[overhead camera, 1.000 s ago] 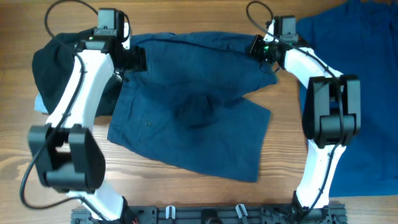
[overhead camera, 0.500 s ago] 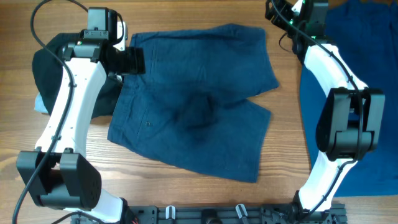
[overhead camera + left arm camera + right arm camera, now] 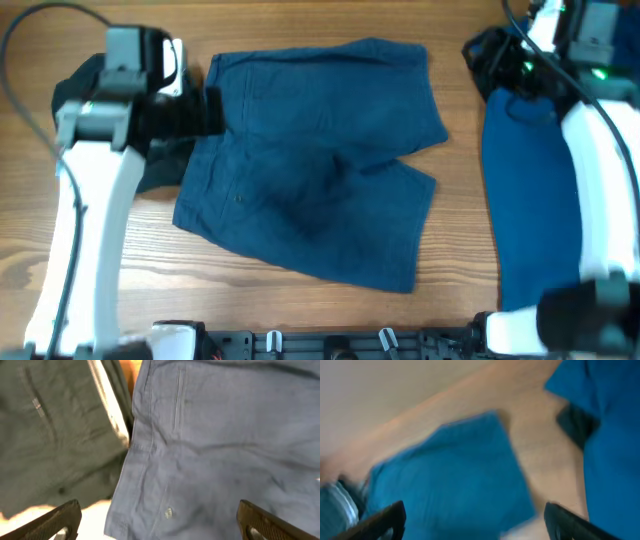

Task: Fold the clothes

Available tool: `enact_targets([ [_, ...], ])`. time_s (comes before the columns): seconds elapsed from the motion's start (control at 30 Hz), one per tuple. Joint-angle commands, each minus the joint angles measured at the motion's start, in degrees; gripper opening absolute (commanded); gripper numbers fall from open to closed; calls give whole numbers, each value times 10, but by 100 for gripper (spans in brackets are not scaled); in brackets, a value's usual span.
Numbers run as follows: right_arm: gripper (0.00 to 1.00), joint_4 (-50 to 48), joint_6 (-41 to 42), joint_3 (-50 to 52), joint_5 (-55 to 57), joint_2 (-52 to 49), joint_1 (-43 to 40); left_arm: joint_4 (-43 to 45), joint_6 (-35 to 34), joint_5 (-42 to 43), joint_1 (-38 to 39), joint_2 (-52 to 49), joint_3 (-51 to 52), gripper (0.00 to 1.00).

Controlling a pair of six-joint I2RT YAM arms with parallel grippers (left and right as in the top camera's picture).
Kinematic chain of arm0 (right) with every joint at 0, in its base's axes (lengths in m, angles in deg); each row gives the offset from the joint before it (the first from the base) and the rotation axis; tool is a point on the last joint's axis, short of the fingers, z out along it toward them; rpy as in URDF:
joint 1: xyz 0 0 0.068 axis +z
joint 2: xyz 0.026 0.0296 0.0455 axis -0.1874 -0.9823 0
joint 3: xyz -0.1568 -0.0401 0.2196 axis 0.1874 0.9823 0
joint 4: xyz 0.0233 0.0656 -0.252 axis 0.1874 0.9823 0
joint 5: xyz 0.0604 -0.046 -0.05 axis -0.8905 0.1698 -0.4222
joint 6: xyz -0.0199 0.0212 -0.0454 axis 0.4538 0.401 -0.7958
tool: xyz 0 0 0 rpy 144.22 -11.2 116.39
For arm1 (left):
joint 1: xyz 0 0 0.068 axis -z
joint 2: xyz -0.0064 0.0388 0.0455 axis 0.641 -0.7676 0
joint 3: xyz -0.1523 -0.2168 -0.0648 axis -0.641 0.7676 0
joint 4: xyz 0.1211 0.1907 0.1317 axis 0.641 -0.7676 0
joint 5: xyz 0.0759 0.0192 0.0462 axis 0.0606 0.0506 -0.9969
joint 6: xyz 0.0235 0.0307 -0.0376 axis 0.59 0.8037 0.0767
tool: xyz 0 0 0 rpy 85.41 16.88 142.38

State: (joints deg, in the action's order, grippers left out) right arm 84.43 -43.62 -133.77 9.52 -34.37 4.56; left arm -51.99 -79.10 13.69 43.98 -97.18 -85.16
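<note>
I will next use my right gripper to grab the dark navy shorts' near leg by its hem's front corner and fold it over the far leg.
The dark navy shorts [image 3: 320, 170] lie spread on the wooden table, waistband to the left. My left gripper [image 3: 203, 110] hovers open at the waistband's upper left edge. In the left wrist view its fingertips [image 3: 62, 519] stand wide apart above the shorts [image 3: 220, 445], with nothing between them. The right gripper [image 3: 488, 62] is open off the shorts' upper right corner, raised above the table. The right wrist view is blurred: the gripper [image 3: 476, 522] is open and empty over the shorts [image 3: 450, 480].
A black garment [image 3: 75, 90] lies under the left arm and shows grey in the left wrist view [image 3: 55, 435]. A large bright blue cloth [image 3: 530, 190] covers the table's right side. Bare wood [image 3: 300, 315] runs along the front.
The right gripper let go of the shorts' upper right edge and pulled up and to the right. The left gripper opened wider and rose. The shorts' top edge now lies flat.
</note>
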Motion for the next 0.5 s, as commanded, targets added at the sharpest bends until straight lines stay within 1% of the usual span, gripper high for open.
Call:
enact_targets([
  [0.0, 90, 123, -17, 0, -5, 37, 23, -55, -83, 5, -8, 17, -4, 100],
  [0.1, 90, 207, -29, 19, 11, 36, 51, -108, -110, 5, -23, 4, 0, 99],
  [0.17, 90, 218, -29, 49, 11, 36, 67, -130, -123, 5, -36, -6, 16, 98],
  [0.37, 90, 186, -26, 195, 10, 35, 125, -125, -153, 5, -91, -27, 118, 97],
  [0.47, 90, 154, -8, 270, 10, 35, 147, -94, -155, 20, -117, -36, 184, 94],
])
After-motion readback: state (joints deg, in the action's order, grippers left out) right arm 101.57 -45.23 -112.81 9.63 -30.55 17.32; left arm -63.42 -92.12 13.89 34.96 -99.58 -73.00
